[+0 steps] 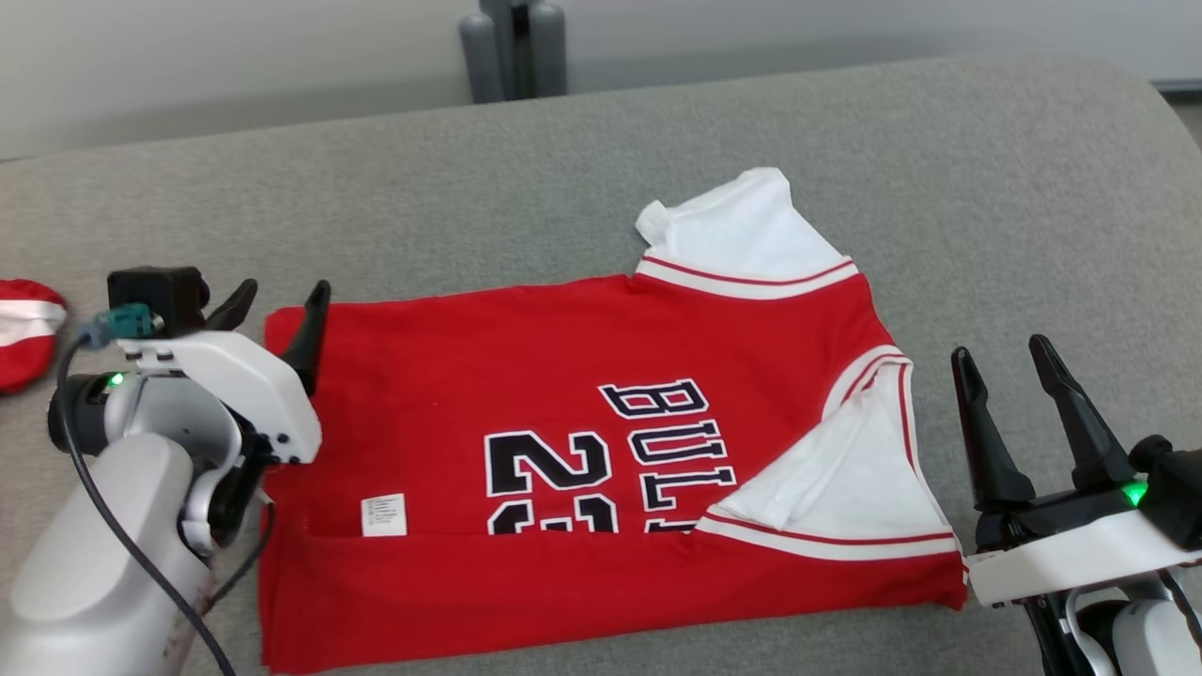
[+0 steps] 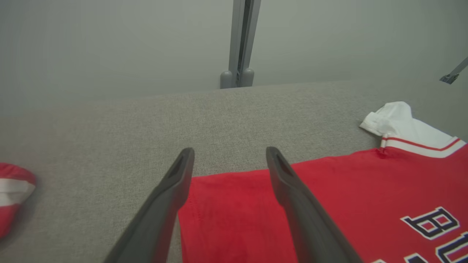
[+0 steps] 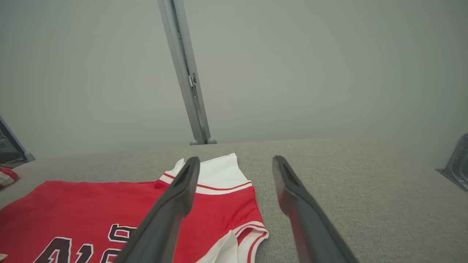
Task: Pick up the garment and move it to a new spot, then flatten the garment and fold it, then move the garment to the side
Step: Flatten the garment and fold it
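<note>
I need to grab the jersey by its free hem corner with my left gripper next, because the red body of the jersey lies flat on the tabletop.
The garment is a red jersey with white sleeves and black-and-white lettering, lying flat on the grey table with its near edge folded over. Its far white sleeve points away from me. My left gripper hovers open over the jersey's far left corner; in the left wrist view that gripper frames the red corner. My right gripper stands open just right of the near sleeve, holding nothing. The right wrist view shows this gripper above grey cloth beside the jersey.
A second red-and-white cloth item lies at the table's left edge, also seen as the bundle in the left wrist view. A grey metal post rises behind the table's far edge. Bare grey surface stretches beyond and to the right of the jersey.
</note>
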Available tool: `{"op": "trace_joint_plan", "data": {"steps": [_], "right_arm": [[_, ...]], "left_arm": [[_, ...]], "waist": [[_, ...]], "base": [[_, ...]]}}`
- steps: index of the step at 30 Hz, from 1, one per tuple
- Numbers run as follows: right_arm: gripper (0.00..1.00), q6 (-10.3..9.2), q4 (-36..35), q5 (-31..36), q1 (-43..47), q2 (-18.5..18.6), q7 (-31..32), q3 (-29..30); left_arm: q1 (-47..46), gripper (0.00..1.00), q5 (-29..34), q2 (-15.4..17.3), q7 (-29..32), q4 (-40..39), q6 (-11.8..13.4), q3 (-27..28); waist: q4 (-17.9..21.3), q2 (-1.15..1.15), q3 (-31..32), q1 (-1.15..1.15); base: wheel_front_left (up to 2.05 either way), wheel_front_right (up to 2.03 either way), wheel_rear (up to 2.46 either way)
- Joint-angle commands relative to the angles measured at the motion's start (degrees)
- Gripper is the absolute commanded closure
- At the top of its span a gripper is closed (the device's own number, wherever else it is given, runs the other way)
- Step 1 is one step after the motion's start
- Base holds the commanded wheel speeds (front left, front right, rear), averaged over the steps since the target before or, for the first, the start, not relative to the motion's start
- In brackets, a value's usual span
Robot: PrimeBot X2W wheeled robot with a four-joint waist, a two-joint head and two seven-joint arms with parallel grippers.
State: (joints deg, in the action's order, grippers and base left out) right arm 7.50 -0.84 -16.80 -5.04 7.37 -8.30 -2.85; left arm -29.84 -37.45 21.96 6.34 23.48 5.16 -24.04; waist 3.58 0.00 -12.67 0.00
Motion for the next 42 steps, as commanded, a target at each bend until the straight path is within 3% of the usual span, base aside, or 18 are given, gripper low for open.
{"op": "trace_joint_plan", "data": {"steps": [1, 5, 12, 13, 14, 15, 23, 29, 36, 42], "right_arm": [[0.00, -0.02, 0.5, -0.4, -0.8, 0.4, -0.6, -0.4], [0.00, -0.02, 1.7, -1.4, -2.5, 0.6, -1.6, -1.6], [0.00, -0.02, 3.8, -2.9, -4.4, 1.5, -3.2, -2.4], [0.00, -0.02, 4.2, -3.0, -4.5, 1.5, -3.4, -2.4], [0.00, -0.02, 4.5, -3.2, -4.8, 1.6, -3.5, -2.4], [0.00, -0.02, 4.6, -3.4, -5.3, 1.7, -3.6, -2.4], [0.00, -0.02, 8.6, -7.0, -13.2, 4.7, -3.0, -1.4], [0.00, -0.02, 18.5, -11.6, -25.7, 9.7, -1.4, -1.3], [0.00, -0.02, 31.4, -15.3, -40.1, 15.3, 3.9, -10.8], [0.00, -0.02, 39.9, -19.5, -49.3, 17.6, 9.2, -21.6]], "left_arm": [[-1.8, 0.00, -0.9, 0.0, 1.2, 2.4, -0.6, 0.4], [-6.0, 0.00, -3.3, 0.2, 3.7, 10.9, -2.8, 1.4], [-11.0, 0.00, -4.9, -0.2, 4.0, 22.1, -4.6, 2.4], [-11.3, 0.21, -5.2, -0.6, 4.2, 23.3, -5.0, 2.3], [-11.5, 0.55, -5.7, -1.0, 4.4, 24.4, -5.7, 2.3], [-11.9, 1.00, -5.8, -1.2, 4.2, 25.2, -6.2, 2.3], [-15.3, 1.00, -5.3, -2.1, 2.1, 29.1, -8.1, 1.6], [-18.4, 1.00, -4.4, -4.0, 0.5, 29.0, -8.8, 0.2], [-22.1, 1.00, -3.3, -7.4, -0.1, 27.4, -9.7, -2.0], [-24.3, 1.00, -3.0, -9.5, -0.3, 25.9, -10.4, -3.4]], "waist": [[2.0, 0.00, -2.2, 0.00], [3.3, 0.00, -5.0, 0.00], [3.8, 0.00, -7.6, 0.00], [3.7, 0.00, -7.7, 0.00], [3.5, 0.00, -7.8, 0.00], [3.4, 0.00, -7.9, 0.00], [2.5, 0.00, -8.6, 0.00], [-0.3, 0.00, -9.7, 0.00], [-5.0, 0.00, -12.1, 0.00], [-8.5, 0.00, -14.9, 0.00]], "base": [[0.00, 0.00, 0.00], [0.00, 0.00, 0.00], [0.00, 0.00, 0.00], [0.00, 0.00, 0.00], [0.00, 0.00, 0.00], [0.00, 0.00, 0.00], [0.00, 0.00, 0.00], [0.00, 0.00, 0.00], [0.00, 0.00, 0.00], [0.00, 0.00, 0.00]]}}
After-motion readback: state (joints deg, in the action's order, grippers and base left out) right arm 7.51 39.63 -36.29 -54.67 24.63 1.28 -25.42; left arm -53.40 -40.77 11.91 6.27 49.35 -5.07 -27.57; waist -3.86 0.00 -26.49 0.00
